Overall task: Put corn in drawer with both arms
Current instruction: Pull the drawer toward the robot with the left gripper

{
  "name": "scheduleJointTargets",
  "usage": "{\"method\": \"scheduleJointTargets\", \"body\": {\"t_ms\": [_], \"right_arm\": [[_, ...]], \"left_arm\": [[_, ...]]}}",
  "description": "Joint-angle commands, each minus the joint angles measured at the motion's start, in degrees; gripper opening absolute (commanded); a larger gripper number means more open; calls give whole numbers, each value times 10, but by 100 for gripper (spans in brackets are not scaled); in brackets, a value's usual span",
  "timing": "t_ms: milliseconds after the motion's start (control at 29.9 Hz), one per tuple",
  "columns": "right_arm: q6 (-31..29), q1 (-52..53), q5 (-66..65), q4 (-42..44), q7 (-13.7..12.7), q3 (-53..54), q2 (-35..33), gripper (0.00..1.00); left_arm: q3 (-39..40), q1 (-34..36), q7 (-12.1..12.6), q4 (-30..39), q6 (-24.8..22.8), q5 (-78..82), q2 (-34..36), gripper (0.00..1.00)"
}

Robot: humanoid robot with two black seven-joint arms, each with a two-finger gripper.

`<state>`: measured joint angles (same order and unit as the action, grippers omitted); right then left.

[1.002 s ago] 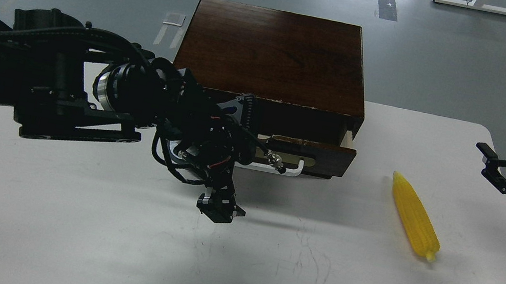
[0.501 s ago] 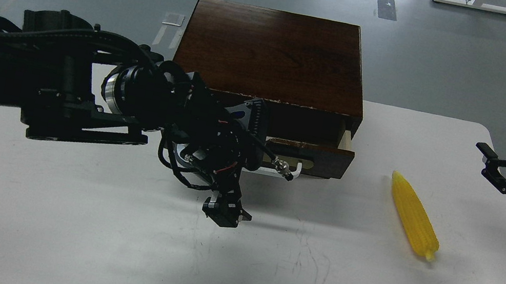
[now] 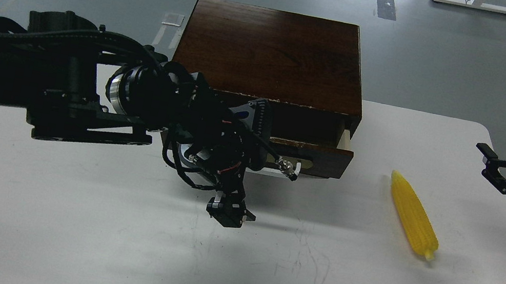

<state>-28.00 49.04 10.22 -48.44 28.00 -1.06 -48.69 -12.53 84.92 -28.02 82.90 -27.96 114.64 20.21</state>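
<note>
I will grab the yellow corn by its thick end (image 3: pixel 423 239) with my right gripper next. Then I will put the corn in the drawer (image 3: pixel 328 159).
The yellow corn (image 3: pixel 414 215) lies on the white table, right of the box and clear of both arms. The dark-brown drawer (image 3: pixel 328 159) stands slightly pulled out of the wooden box (image 3: pixel 273 54), its pale side showing at the right. Only the right end of its white bar handle (image 3: pixel 296 170) shows past my left arm. My left gripper (image 3: pixel 228 213) hangs low over the table in front of the drawer's left half. Its dark fingers cannot be told apart. My right gripper (image 3: pixel 503 131) is open and empty at the table's right edge, beyond the corn.
The box sits at the table's (image 3: pixel 60 233) far middle edge. My bulky left arm (image 3: pixel 60 82) with cables covers the table's left back and the drawer's left part. Grey floor lies beyond.
My left arm and gripper have shifted a little to the right along the drawer front, covering more of the handle. The corn and my right gripper have not moved.
</note>
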Motion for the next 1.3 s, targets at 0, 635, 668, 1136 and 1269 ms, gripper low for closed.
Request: {"method": "scheduleJointTargets", "body": {"t_ms": [0,635,668,1136,1269], "right_arm": [[0,0,0,0,0,0,0,100],[0,0,0,1,0,0,0,100],[0,0,0,1,0,0,0,100],[0,0,0,0,0,0,0,100],[0,0,1,1,0,0,0,100]], "left_arm": [[1,1,0,4,0,-3,0,98],[4,2,0,17,0,-3,1,98],[5,8,0,17,0,-3,1,98],[47,37,0,18,0,-41,2,98],[85,46,0,17,0,-102,8,98]]}}
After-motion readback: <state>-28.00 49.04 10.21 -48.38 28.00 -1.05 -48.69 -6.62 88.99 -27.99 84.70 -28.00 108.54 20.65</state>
